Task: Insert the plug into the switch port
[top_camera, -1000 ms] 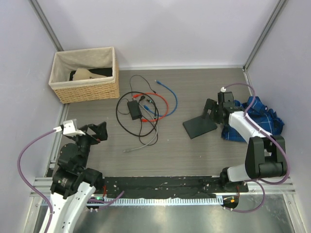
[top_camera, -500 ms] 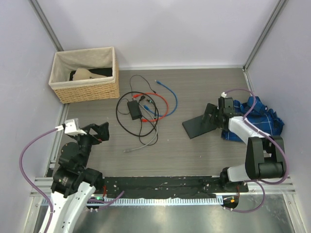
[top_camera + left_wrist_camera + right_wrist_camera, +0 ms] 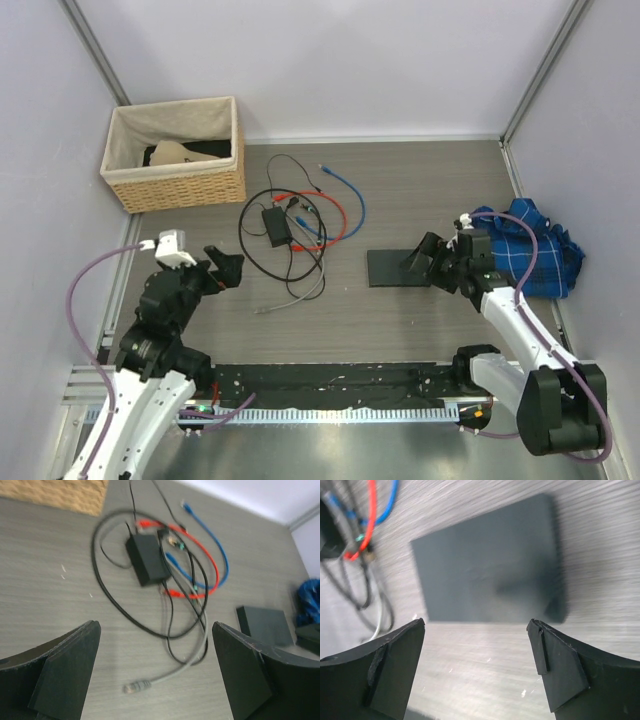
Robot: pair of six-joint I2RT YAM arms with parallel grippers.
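Note:
I need to grab the cable behind the plug point(image 3: 278, 307) point(image 3: 156, 680) with my left gripper next. That will draw the grey cable away for inserting and leave the plug uncovered.
The switch point(image 3: 395, 267), a flat dark grey box, lies on the table right of centre. In the right wrist view the switch point(image 3: 490, 560) sits just beyond my fingertips. My right gripper point(image 3: 425, 255) point(image 3: 476, 625) is open at its right end, with only bare table between the jaws. The plug point(image 3: 262, 311), a clear connector on a grey cable, lies loose near the cable tangle. In the left wrist view the plug point(image 3: 136, 685) rests low between my fingers. My left gripper point(image 3: 222, 268) point(image 3: 155, 626) hangs open above it and holds nothing.
A black power brick point(image 3: 276, 226) lies in a tangle with a red cable point(image 3: 335, 215), a blue cable point(image 3: 350, 195) and black cords. A wicker basket point(image 3: 175, 180) stands at the back left. A blue cloth point(image 3: 535, 250) lies bunched against the right wall.
The right gripper has swung nearer and slightly left. The switch now lies square on the table and a little further left. The left gripper has moved right, toward the cables and plug.

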